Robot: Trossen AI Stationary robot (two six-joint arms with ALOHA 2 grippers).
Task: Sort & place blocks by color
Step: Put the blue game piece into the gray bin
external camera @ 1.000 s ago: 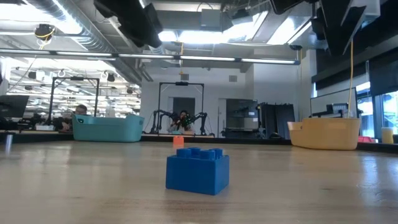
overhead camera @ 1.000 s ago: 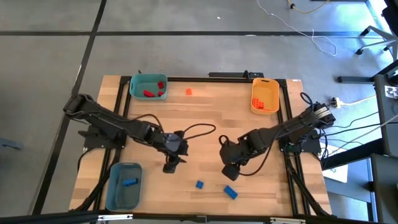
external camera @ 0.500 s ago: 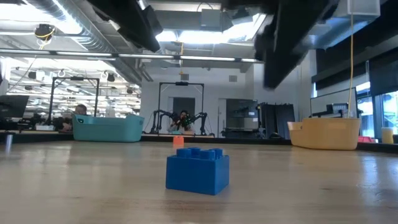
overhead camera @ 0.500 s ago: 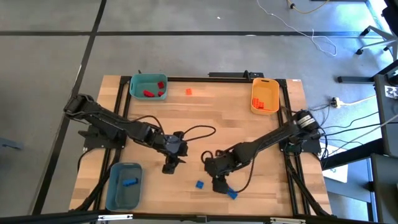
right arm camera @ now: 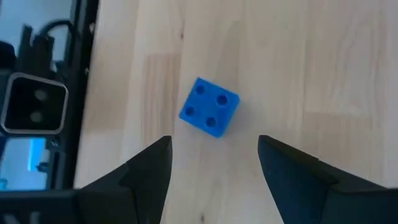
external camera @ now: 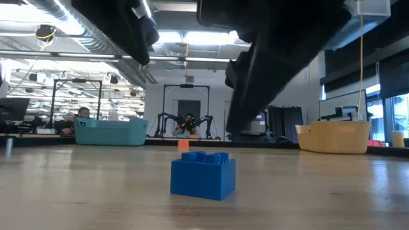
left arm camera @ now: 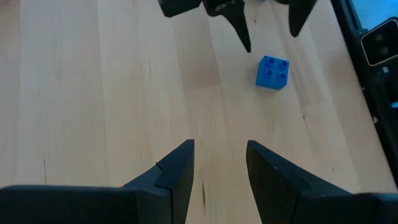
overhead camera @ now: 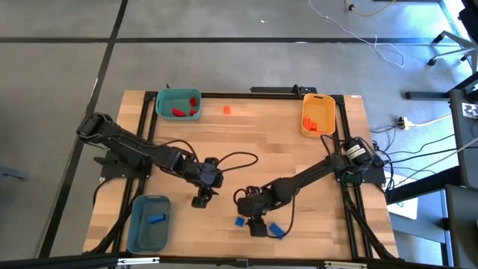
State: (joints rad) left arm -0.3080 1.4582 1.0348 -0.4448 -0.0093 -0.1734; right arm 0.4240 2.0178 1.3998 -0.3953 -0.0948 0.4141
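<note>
The small blue block has to be sorted into the grey-blue bin point(overhead camera: 149, 229), so my right gripper next needs to grab it by its opposite sides.
A small blue block point(right arm camera: 209, 115) lies studs-up on the wooden table near its front edge, also seen as the blue block point(overhead camera: 240, 221) from above. My right gripper point(right arm camera: 213, 142) hovers open just above and beside it; the block lies ahead of the fingertips, untouched. A second blue block point(overhead camera: 277, 232) lies to its right. An orange block point(overhead camera: 226, 110) sits at the far edge. My left gripper point(left arm camera: 219, 149) stands open and empty over bare wood, left of centre point(overhead camera: 200, 200).
A teal bin point(overhead camera: 178, 103) with red blocks stands at the far left, and a yellow-orange bin point(overhead camera: 317, 116) with orange blocks at the far right. A grey-blue bin point(overhead camera: 148, 222) at the near left holds a blue block point(overhead camera: 154, 220). Cables trail from both wrists.
My right gripper has come down and swung toward the table's near-left, rolling its wrist as it went, and now hangs over the left blue block. Its fingers have stayed open. The blocks have not moved.
</note>
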